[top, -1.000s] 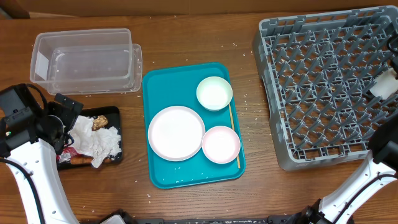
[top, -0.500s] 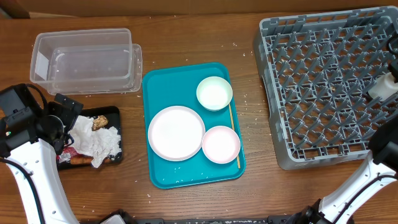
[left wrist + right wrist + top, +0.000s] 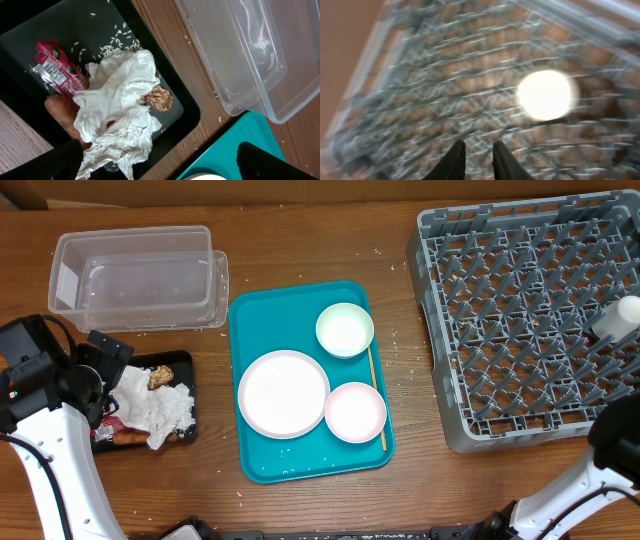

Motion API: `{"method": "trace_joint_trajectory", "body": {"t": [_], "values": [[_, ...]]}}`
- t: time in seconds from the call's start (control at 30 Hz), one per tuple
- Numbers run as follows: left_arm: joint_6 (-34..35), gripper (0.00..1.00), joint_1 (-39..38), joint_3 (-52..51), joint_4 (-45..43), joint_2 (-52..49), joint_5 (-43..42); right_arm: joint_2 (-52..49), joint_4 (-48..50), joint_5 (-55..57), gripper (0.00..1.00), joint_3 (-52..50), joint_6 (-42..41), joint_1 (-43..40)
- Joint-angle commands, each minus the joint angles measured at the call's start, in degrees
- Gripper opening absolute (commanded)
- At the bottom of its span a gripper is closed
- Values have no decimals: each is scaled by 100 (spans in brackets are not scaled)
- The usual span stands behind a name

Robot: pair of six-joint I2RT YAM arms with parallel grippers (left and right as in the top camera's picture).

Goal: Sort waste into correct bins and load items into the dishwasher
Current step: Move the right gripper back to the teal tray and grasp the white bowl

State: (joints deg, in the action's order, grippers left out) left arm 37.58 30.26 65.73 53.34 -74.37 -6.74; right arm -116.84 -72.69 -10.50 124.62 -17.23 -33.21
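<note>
My right gripper grips the pale bowl [image 3: 345,329] by its rim next, on the bowl's side away from the rack, to tilt and load it between dishwasher pegs.
The waste lies in the black bin [image 3: 190,395]: crumpled napkins [image 3: 120,100], a red wrapper [image 3: 55,70], a carrot [image 3: 60,112] and a brown food bit [image 3: 159,97]. My left gripper [image 3: 160,165] hovers wide open over the bin's left edge, toward the back, holding nothing. On the teal tray [image 3: 300,305] sit a white plate [image 3: 283,392], a pink plate [image 3: 355,411], a pale bowl [image 3: 345,329] and a wooden stick [image 3: 376,395]. A white cup [image 3: 545,95] rests in the grey dishwasher rack [image 3: 520,320] near its right side. My right gripper [image 3: 479,150] hangs above the rack, jaws slightly apart and empty, clear of the cup.
A clear plastic container [image 3: 135,280] stands at the back left, just behind the bin. Bare wooden table [image 3: 410,380] separates the teal tray from the rack. The right arm's dark link [image 3: 618,435] crosses the rack's near right corner.
A dark part of the right arm that stood over the cup at the right edge has drawn away. The cup stays in the rack. The left arm has not moved.
</note>
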Motion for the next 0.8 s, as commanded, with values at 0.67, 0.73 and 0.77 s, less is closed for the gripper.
{"method": "trace_joint_trajectory", "body": {"t": [0.67,0.73,0.77], "values": [[55,100,9,96,2,-2,-17,-984,186,710,100,-50,-201,6247],[55,100,9,96,2,-2,-17,-1338,205,702,100,-50,-446,6522],[57,100,9,96,0,-2,-17,-1464,214,708,100,-50,-481,6603]]}}
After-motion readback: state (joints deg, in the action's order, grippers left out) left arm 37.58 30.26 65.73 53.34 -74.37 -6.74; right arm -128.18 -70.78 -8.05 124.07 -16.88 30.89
